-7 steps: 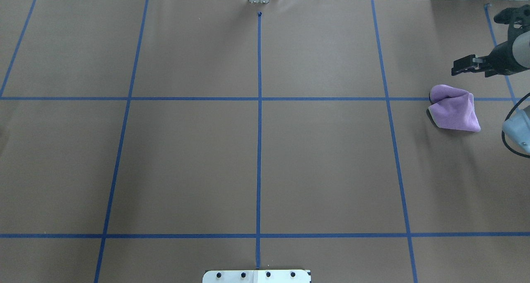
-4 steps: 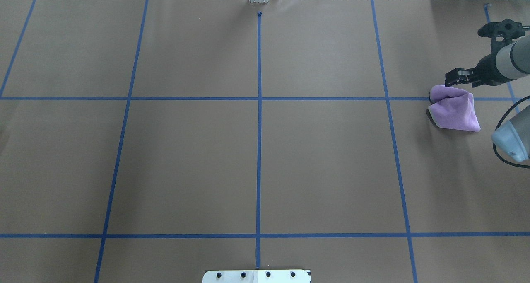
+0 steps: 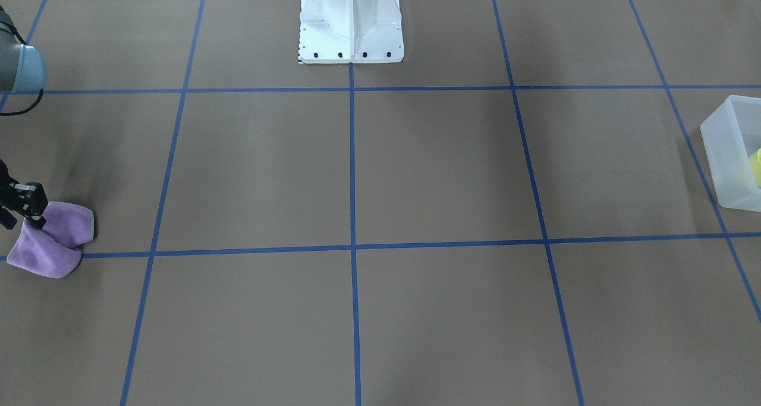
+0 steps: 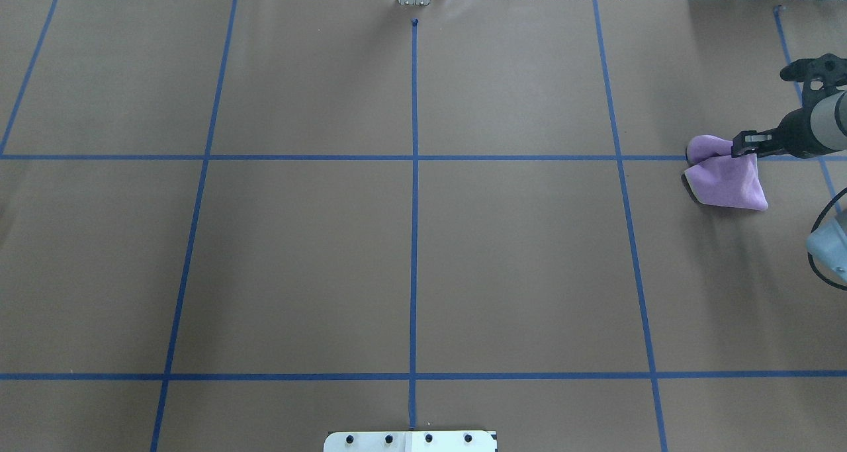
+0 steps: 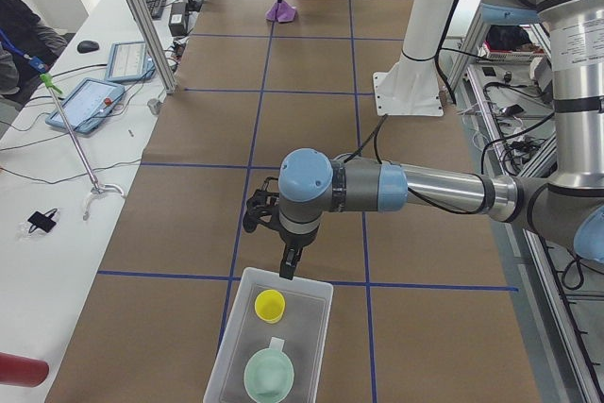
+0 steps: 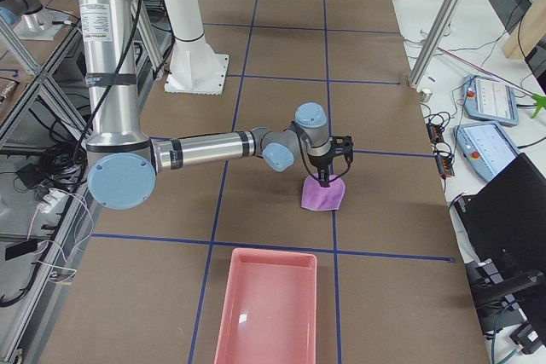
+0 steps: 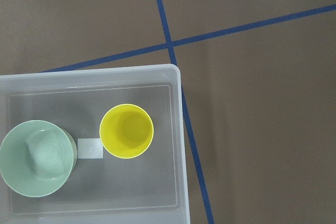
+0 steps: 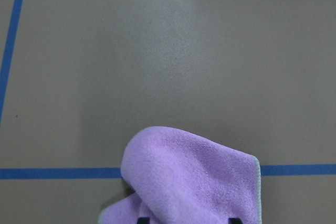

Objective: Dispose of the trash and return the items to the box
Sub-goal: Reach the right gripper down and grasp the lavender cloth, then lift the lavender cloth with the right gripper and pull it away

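Observation:
I will next use my right gripper to grab the cloth by its crumpled middle fold (image 8: pixel 184 208), so that I can put the purple cloth (image 8: pixel 194 182) back in its box.
The frosted box (image 7: pixel 181 145) stands by a tape crossing and holds the yellow cup (image 7: pixel 126 131) and the mint-green bowl (image 7: pixel 37 158), both upright. The box (image 5: pixel 316 327) also shows in the exterior left view, with my left gripper (image 5: pixel 288 261) hovering just above its far rim; I cannot tell whether it is open or shut. My right gripper (image 4: pixel 736 149) is down on the top of a crumpled purple cloth (image 4: pixel 728 180). In the right wrist view its fingertips (image 8: pixel 142 220) stand wide apart around the cloth (image 8: pixel 194 182), so it is open.
A pink tray (image 6: pixel 266 313) lies on the table at the robot's right end, close to the cloth (image 6: pixel 322 195). The white robot base (image 3: pixel 351 25) stands at the table's middle edge. The box (image 3: pixel 722 156) sits at the opposite end. Blue tape lines grid the brown table.
My right gripper has moved down and toward the robot, from beyond the purple cloth onto its top. The cloth has not moved.

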Robot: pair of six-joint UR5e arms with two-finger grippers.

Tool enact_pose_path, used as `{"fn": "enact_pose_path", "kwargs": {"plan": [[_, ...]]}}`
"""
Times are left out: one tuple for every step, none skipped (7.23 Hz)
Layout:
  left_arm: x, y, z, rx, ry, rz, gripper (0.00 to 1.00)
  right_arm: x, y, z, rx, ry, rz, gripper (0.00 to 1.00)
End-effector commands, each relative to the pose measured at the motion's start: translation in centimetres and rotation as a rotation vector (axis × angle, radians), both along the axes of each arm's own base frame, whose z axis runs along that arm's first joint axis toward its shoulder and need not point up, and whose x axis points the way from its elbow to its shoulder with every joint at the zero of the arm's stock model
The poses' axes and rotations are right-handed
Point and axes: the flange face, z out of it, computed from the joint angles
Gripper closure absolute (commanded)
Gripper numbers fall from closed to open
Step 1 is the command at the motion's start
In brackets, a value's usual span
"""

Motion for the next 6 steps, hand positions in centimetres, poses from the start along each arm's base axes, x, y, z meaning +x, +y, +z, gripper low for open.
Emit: {"fn": "enact_pose_path", "kwargs": {"plan": [[0.0,0.0,0.1,-0.002,0.0,0.0,0.02,-0.7,-0.1,-1.5,0.029,-0.009,-0.007,1.0],[0.0,0.1,0.2,-0.004,0.0,0.0,0.02,-1.0,-0.1,-2.0,0.035,-0.013,-0.011,1.0],[0.0,0.1,0.2,-0.004,0.0,-0.001,0.02,0.0,0.5,-4.0,0.059,-0.034,-0.01,1.0],[0.0,0.1,0.2,-0.004,0.0,0.0,0.02,2.9,1.0,-7.3,0.047,-0.048,0.013,1.0],[0.0,0.3,0.6,-0.014,0.0,0.0,0.02,5.0,2.1,-11.7,-0.007,-0.036,0.025,1.0],[0.1,1.2,1.5,-0.038,0.002,-0.001,0.02,7.5,3.1,-14.0,-0.011,0.022,-0.009,1.0]]}}
